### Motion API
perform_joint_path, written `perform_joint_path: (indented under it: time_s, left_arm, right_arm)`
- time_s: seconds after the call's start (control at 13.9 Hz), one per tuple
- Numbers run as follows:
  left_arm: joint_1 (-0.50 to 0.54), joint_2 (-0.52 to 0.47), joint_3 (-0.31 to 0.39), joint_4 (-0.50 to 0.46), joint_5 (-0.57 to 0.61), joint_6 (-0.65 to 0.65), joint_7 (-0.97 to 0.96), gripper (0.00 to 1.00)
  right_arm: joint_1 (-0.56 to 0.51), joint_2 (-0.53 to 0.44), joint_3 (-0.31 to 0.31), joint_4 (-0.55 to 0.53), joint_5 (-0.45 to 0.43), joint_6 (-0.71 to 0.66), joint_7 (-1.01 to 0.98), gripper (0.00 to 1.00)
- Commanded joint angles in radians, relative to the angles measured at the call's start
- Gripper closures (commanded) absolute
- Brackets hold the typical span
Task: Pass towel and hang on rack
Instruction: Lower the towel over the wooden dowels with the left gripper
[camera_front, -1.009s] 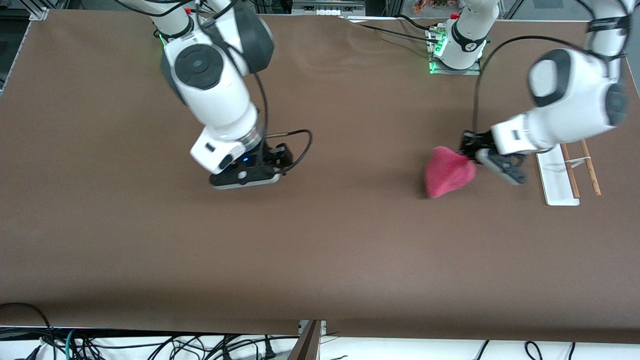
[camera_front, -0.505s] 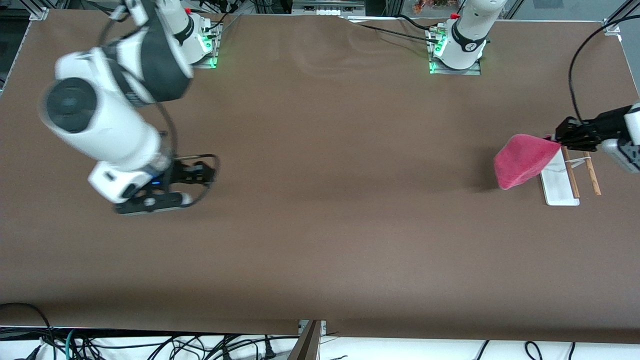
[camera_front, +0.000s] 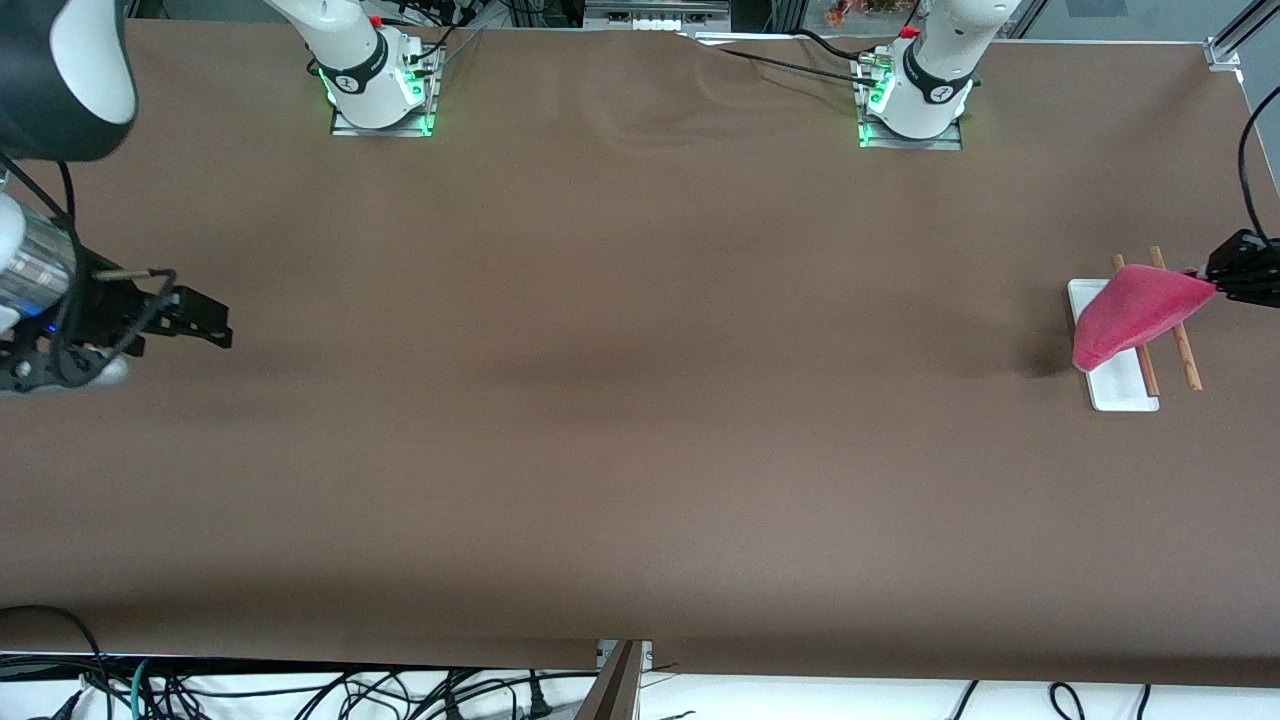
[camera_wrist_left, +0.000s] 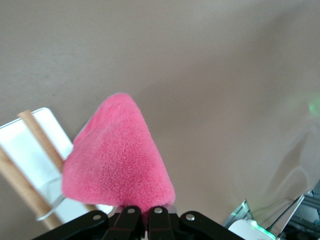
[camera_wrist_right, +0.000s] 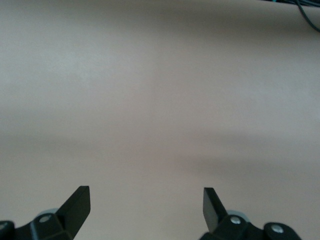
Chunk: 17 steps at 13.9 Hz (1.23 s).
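I need to lower the pink towel (camera_front: 1135, 307) (camera_wrist_left: 117, 161) across the brown rods with my left gripper before I release it. The towel hangs high and mostly beside the rods.
The pink towel (camera_front: 1135, 307) hangs from my left gripper (camera_front: 1218, 276), which is shut on one corner of it and holds it in the air over the rack. The rack (camera_front: 1120, 388) has a white base and two brown rods (camera_front: 1186, 356) and stands at the left arm's end of the table. In the left wrist view the towel (camera_wrist_left: 117, 161) hangs over the rack's rods (camera_wrist_left: 40, 140) and white base (camera_wrist_left: 25, 152). My right gripper (camera_front: 205, 325) is open and empty over bare table at the right arm's end; its wrist view shows only tabletop between its fingertips (camera_wrist_right: 77, 202).
The brown table (camera_front: 640, 400) stretches between the two arms. The arm bases (camera_front: 912, 90) stand along the edge farthest from the front camera. Cables lie off the table's near edge.
My left gripper has carried the towel from mid-table to over the rack at the left arm's end. My right arm has swung away to the right arm's end of the table.
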<state>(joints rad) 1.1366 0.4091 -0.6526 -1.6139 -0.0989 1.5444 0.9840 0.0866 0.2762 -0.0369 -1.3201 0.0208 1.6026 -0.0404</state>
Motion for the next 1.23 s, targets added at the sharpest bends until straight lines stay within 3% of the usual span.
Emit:
perform_joint_path:
  time_s: [0.0,0.14,0.43,0.94,1.08,1.15]
  left_arm:
    - [-0.006,0.073,0.030,0.097,0.060,-0.052,0.102,1.00]
    - [-0.009,0.076,0.074,0.098,0.079,-0.047,0.168,1.00]
    - [-0.008,0.146,0.119,0.153,0.123,-0.043,0.272,1.00]
    - [-0.015,0.227,0.171,0.192,0.172,0.035,0.398,0.99]
    - [-0.034,0.226,0.166,0.201,0.226,0.043,0.453,0.87]
    - [-0.038,0.228,0.165,0.209,0.223,0.043,0.446,0.63]
  right_arm:
    - [-0.083,-0.127,0.026,-0.125,-0.005,0.011,-0.004,0.00]
    - [-0.128,-0.182,0.026,-0.194,0.001,0.014,-0.003,0.00]
    - [-0.134,-0.235,0.026,-0.217,-0.025,-0.036,-0.004,0.00]
    - [-0.134,-0.216,0.049,-0.206,-0.028,-0.053,-0.039,0.00]
    - [-0.128,-0.204,0.051,-0.183,-0.027,-0.055,-0.039,0.00]
    - [-0.130,-0.198,0.051,-0.180,-0.025,-0.055,-0.041,0.00]
